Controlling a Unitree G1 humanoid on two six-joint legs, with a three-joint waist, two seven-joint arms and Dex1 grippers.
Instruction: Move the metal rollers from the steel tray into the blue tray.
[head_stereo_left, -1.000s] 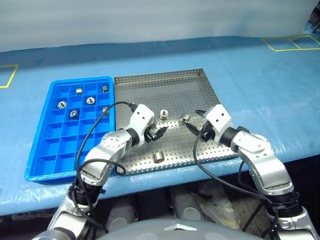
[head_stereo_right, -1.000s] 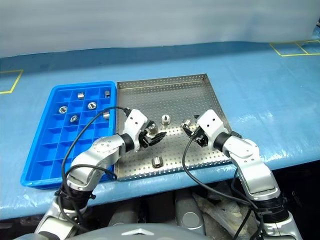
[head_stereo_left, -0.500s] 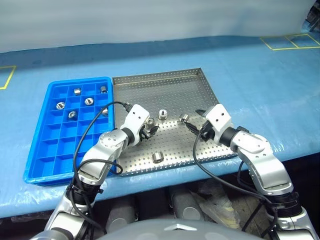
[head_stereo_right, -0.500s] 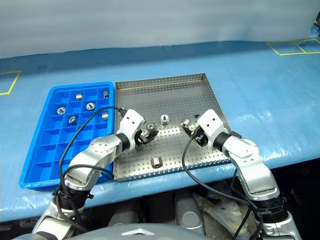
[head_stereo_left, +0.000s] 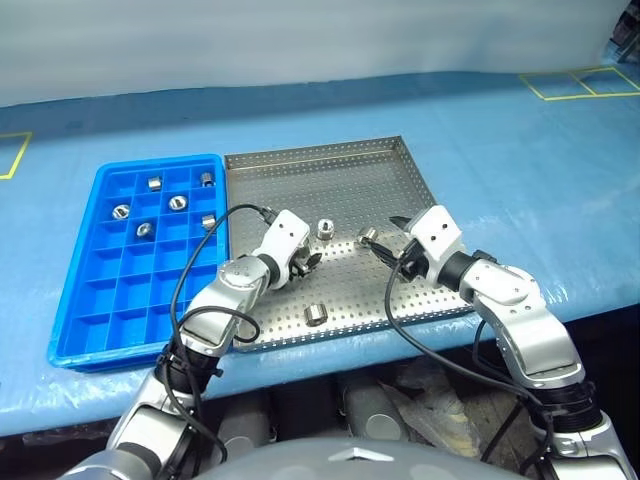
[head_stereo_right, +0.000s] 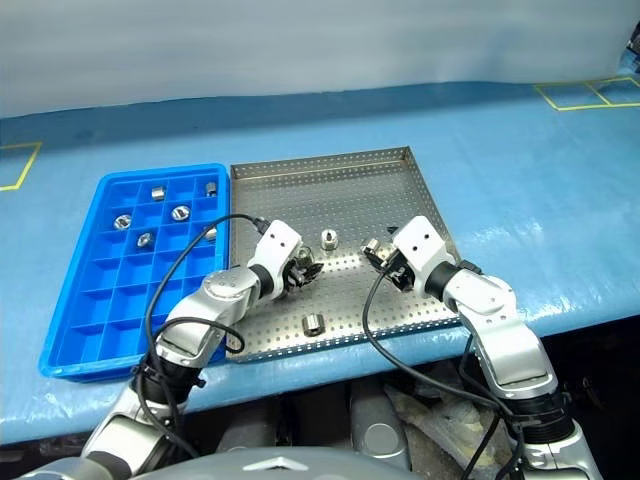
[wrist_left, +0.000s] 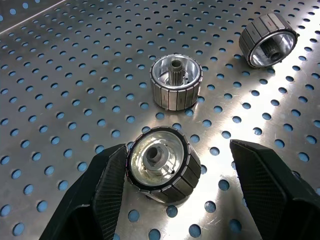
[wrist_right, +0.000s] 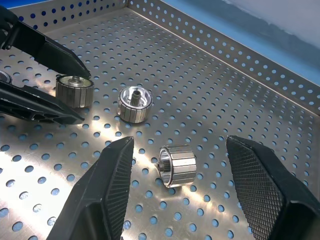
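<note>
The fingers of my left gripper are beside the metal roller (wrist_left: 162, 171), low over the steel tray's bottom. My left gripper should close on the roller now.
The steel tray (head_stereo_left: 320, 180) lies right of the blue tray (head_stereo_left: 100, 290). My left gripper (head_stereo_left: 307, 262) is low over the steel tray's floor and open, with a metal roller (wrist_left: 162, 171) lying between its fingers; one finger (wrist_left: 107, 185) touches that roller, the other stands apart. My right gripper (head_stereo_left: 385, 240) is open around another roller (wrist_right: 177, 165), which touches neither finger. A third roller (head_stereo_left: 326, 229) lies between the two grippers. One more roller (head_stereo_left: 317, 314) rests near the tray's front rim. Several rollers (head_stereo_left: 177, 202) sit in the blue tray's far compartments.
Both trays rest on a pale blue covered table (head_stereo_left: 520, 170), close to its front edge. Yellow tape squares (head_stereo_left: 585, 85) mark the far right. A black cable (head_stereo_left: 200, 270) loops from my left wrist over the blue tray's right edge.
My left gripper has sunk closer to the steel tray's floor and reached a little farther in, around the roller. The right gripper has kept still.
</note>
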